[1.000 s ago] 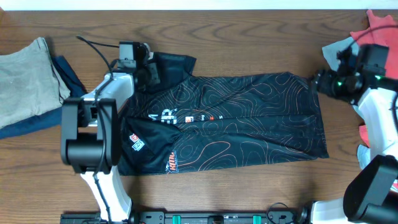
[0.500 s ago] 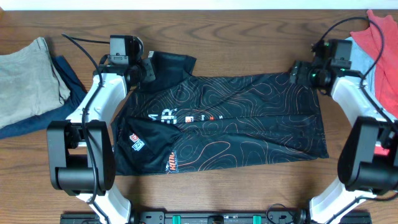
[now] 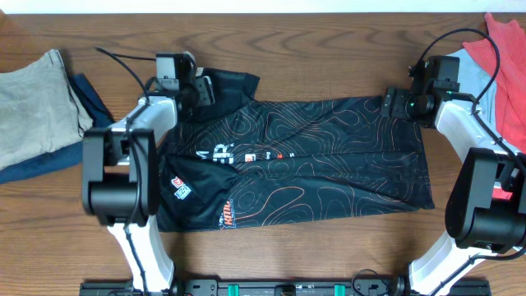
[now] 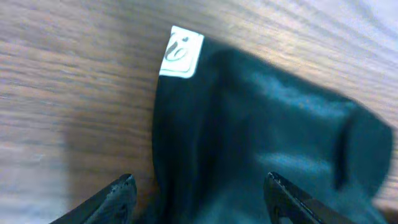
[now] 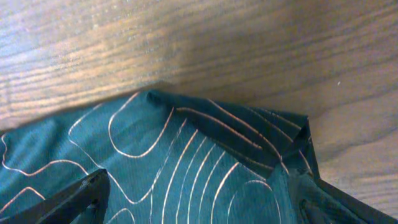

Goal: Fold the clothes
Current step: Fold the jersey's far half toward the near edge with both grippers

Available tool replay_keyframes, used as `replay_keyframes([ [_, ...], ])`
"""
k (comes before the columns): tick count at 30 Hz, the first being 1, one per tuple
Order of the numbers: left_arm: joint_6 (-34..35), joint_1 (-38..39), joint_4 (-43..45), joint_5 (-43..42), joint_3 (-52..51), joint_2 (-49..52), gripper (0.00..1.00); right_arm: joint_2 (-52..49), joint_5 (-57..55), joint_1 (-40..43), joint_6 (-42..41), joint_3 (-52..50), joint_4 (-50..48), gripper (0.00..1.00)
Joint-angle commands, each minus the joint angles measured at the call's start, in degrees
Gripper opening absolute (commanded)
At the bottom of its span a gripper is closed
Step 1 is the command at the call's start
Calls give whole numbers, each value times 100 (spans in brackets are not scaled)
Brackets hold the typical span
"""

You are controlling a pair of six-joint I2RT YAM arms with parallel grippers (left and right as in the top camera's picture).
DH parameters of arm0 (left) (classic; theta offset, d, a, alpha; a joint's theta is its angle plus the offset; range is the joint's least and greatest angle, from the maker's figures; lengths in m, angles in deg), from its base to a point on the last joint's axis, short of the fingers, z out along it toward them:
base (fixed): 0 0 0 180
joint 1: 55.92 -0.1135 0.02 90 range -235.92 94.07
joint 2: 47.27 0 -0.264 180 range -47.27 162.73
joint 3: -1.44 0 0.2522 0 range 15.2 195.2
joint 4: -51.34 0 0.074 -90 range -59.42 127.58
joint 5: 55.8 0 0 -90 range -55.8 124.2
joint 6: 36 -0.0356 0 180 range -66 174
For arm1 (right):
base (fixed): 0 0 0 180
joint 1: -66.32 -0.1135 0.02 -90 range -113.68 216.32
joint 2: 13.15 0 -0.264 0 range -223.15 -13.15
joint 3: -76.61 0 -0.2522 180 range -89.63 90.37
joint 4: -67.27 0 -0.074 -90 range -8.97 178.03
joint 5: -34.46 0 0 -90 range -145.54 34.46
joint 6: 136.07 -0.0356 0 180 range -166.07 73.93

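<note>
One finger is above the table in the left wrist view, so my left gripper moves lower next before it closes on the jersey's sleeve fabric.
The clothes being handled are a black jersey (image 3: 329, 156) with thin orange contour lines, spread flat across the middle of the table. My left gripper (image 3: 205, 89) is at its upper left part. In the left wrist view the left gripper (image 4: 199, 186) stands open, its fingers straddling plain black fabric (image 4: 261, 124) that carries a small white tag (image 4: 181, 53). My right gripper (image 3: 388, 105) is at the jersey's upper right corner. In the right wrist view the right gripper (image 5: 199, 186) is wide open over that corner (image 5: 205, 143), holding nothing.
A beige garment (image 3: 33, 107) lies on a blue one (image 3: 90, 103) at the left edge. Red cloth (image 3: 505, 45) and pale cloth (image 3: 475, 66) are piled at the right edge. Bare wooden table (image 3: 329, 49) runs behind the jersey.
My right arm has swung in from the right edge to the jersey's upper right corner. The left gripper's jaws have spread apart over the black fabric.
</note>
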Motion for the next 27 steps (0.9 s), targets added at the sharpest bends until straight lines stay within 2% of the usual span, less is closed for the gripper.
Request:
replay_keyframes([
  [1, 15, 4, 223, 63, -33, 214, 68, 9, -59, -24, -59, 31, 96, 90],
  [3, 17, 22, 275, 61, -33, 280, 66, 9, -59, -26, -61, 31, 138, 90],
  [4, 17, 48, 267, 59, -33, 297, 61, 9, -57, -24, -61, 31, 136, 90],
  [8, 15, 205, 118, 61, -33, 317, 24, 9, -61, -24, -61, 31, 35, 89],
  [10, 15, 271, 116, 61, -33, 317, 10, 9, -59, -26, -61, 31, -46, 89],
  [11, 15, 289, 116, 61, -33, 315, 6, 9, -59, -24, -61, 31, -74, 89],
  [19, 31, 240, -2, 61, -31, 120, 6, 7, -269, -24, -59, 31, -282, 89],
  [27, 42, 192, -483, 63, -31, -680, 6, 4, -297, -26, -59, 28, -374, 88],
])
